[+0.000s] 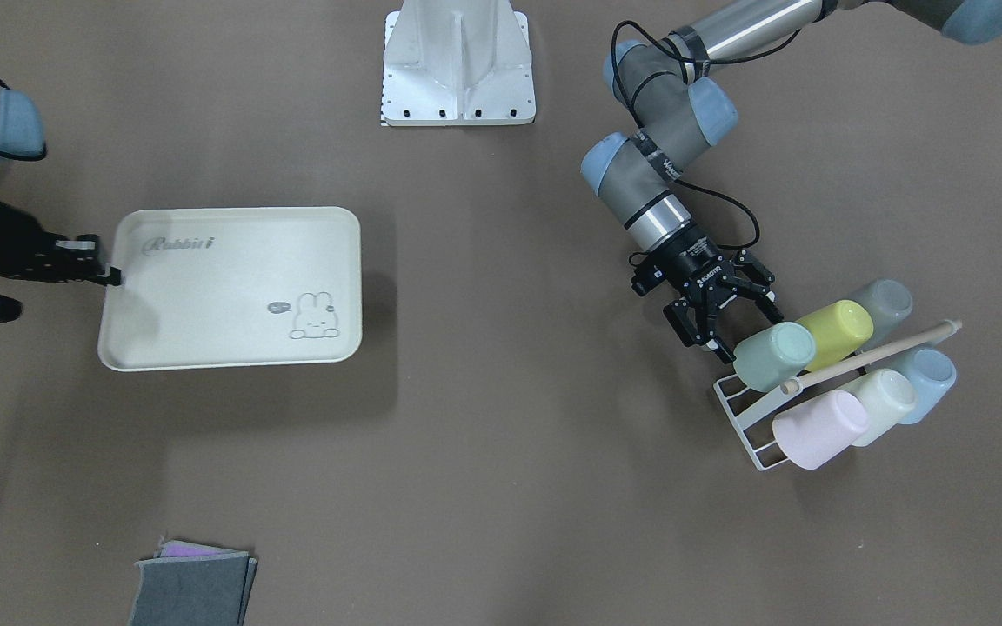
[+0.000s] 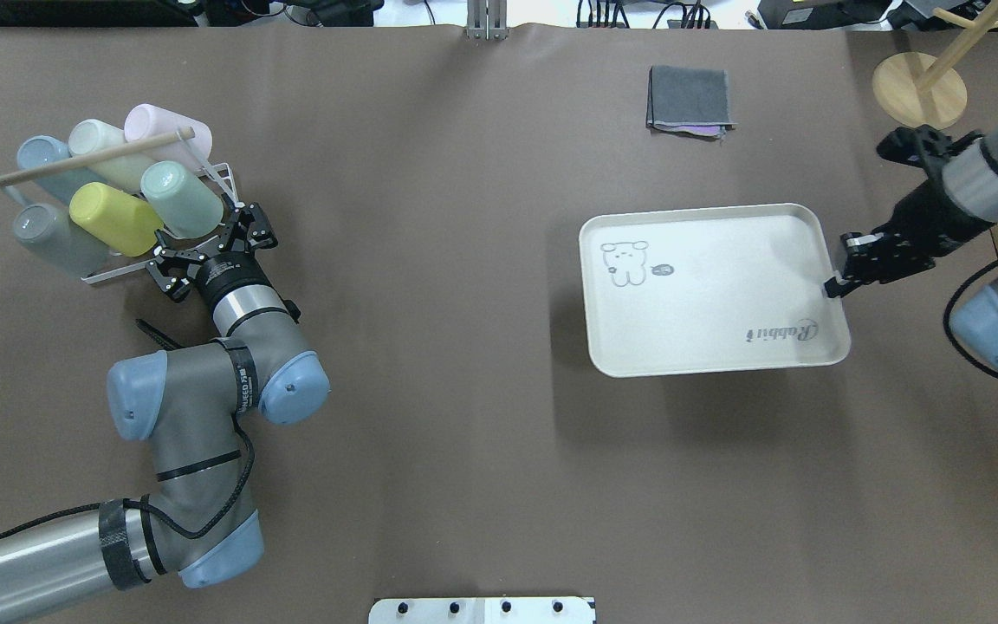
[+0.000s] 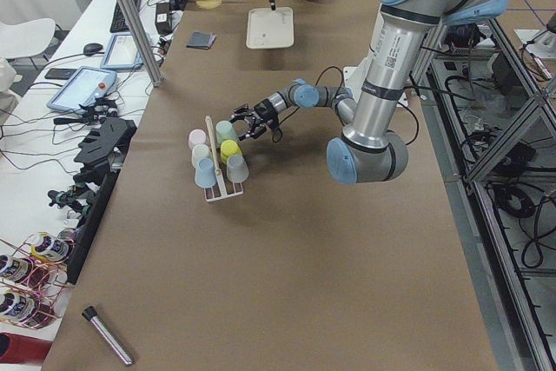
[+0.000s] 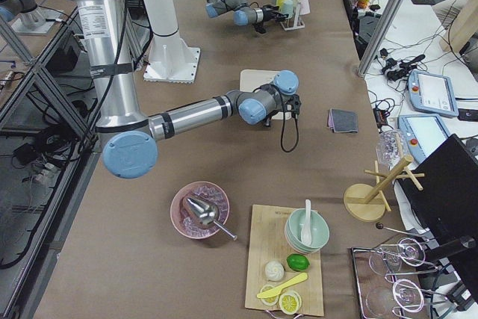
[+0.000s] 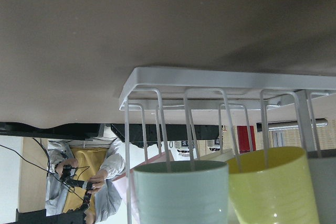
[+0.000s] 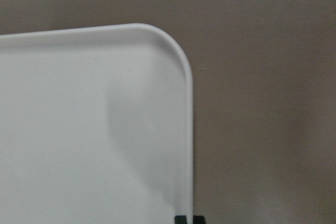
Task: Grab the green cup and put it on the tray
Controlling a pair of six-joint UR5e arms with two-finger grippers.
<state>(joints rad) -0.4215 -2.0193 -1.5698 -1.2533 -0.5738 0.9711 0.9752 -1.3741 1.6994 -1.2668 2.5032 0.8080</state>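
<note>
My left gripper grabs the green cup by its rounded body (image 1: pixel 774 360) next, to set the cup on the tray (image 1: pixel 231 287).
The green cup (image 1: pixel 775 355) stands upside down on a white wire rack (image 1: pixel 740 417), at the rack's end nearest my left gripper, beside a yellow-green cup (image 1: pixel 836 330). My left gripper (image 1: pixel 731 323) is open and empty, its fingers spread just short of the green cup's side (image 2: pixel 180 198). In the left wrist view the green cup (image 5: pixel 178 192) fills the lower middle. The cream tray (image 1: pixel 231 287) with the "Rabbit" script and bunny is bare. My right gripper (image 1: pixel 110 276) is shut on its short edge (image 2: pixel 832 286). The tray's wide shadow suggests it is held slightly above the table.
The rack also holds pink (image 1: pixel 818 429), cream-white (image 1: pixel 884 393), blue (image 1: pixel 927 372) and grey (image 1: pixel 884 300) cups under a wooden rod (image 1: pixel 875 352). A folded grey cloth (image 2: pixel 688 95) lies beyond the tray. A wooden stand (image 2: pixel 919 87) is at the far right.
</note>
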